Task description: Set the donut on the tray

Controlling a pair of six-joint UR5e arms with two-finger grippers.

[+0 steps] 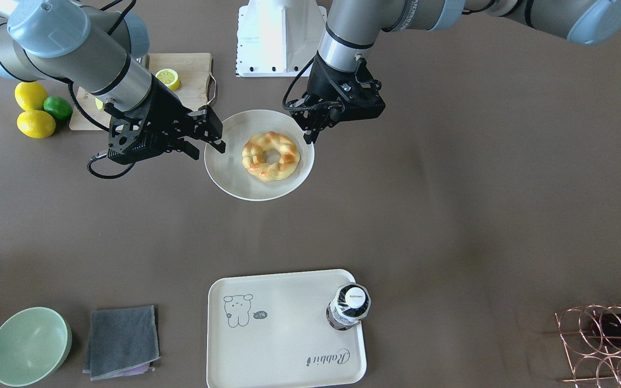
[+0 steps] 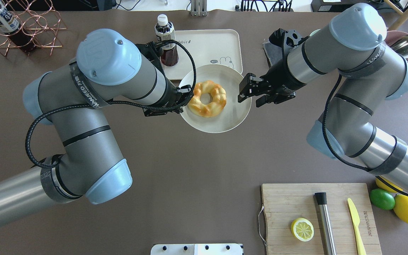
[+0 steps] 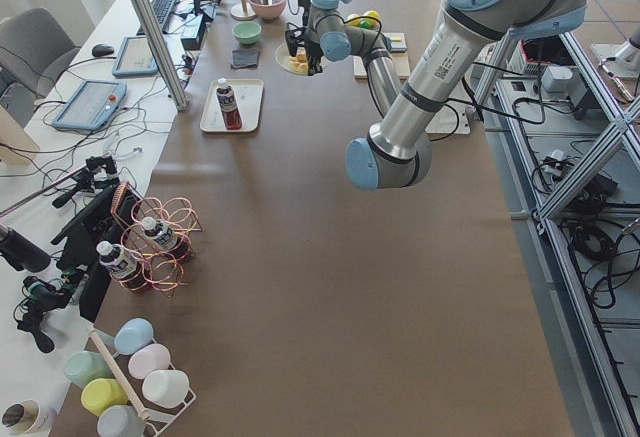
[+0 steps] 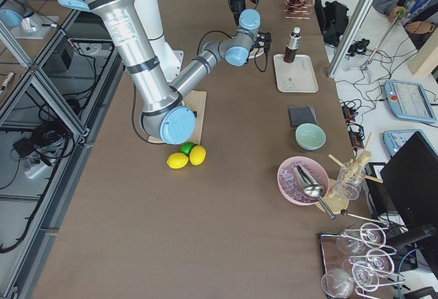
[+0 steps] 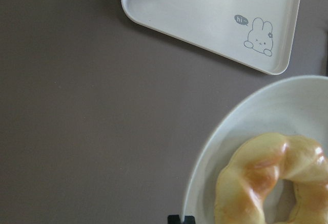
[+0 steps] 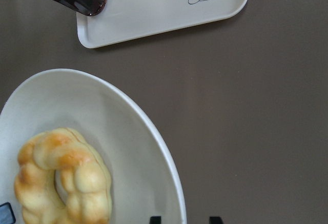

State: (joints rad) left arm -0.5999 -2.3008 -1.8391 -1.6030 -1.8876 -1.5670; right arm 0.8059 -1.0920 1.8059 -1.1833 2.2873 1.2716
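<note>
I need to grab the plate by its bare rim next with my right gripper, because the donut (image 1: 270, 156) lies loose on the middle and could slide off if the plate tips.
The golden braided donut (image 1: 270, 156) lies on a round white plate (image 1: 235, 178) that hangs above the table between both grippers. My left gripper (image 1: 309, 139) is at the plate's rim, its fingertips close together on it in the left wrist view (image 5: 182, 218). My right gripper (image 1: 208, 146) is open at the opposite rim, one fingertip on each side of it in the right wrist view (image 6: 183, 219). The cream rabbit tray (image 1: 289, 334) lies beyond the plate. The donut also shows in the overhead view (image 2: 207, 98), as does the tray (image 2: 207, 46).
A dark drink bottle (image 1: 348, 307) stands on one corner of the tray. A wooden cutting board (image 1: 192, 70) with a lemon half (image 1: 167, 79) is near the robot's base. A green bowl (image 1: 29, 345), a grey cloth (image 1: 122, 342) and a copper wire rack (image 1: 607, 345) sit along the far side.
</note>
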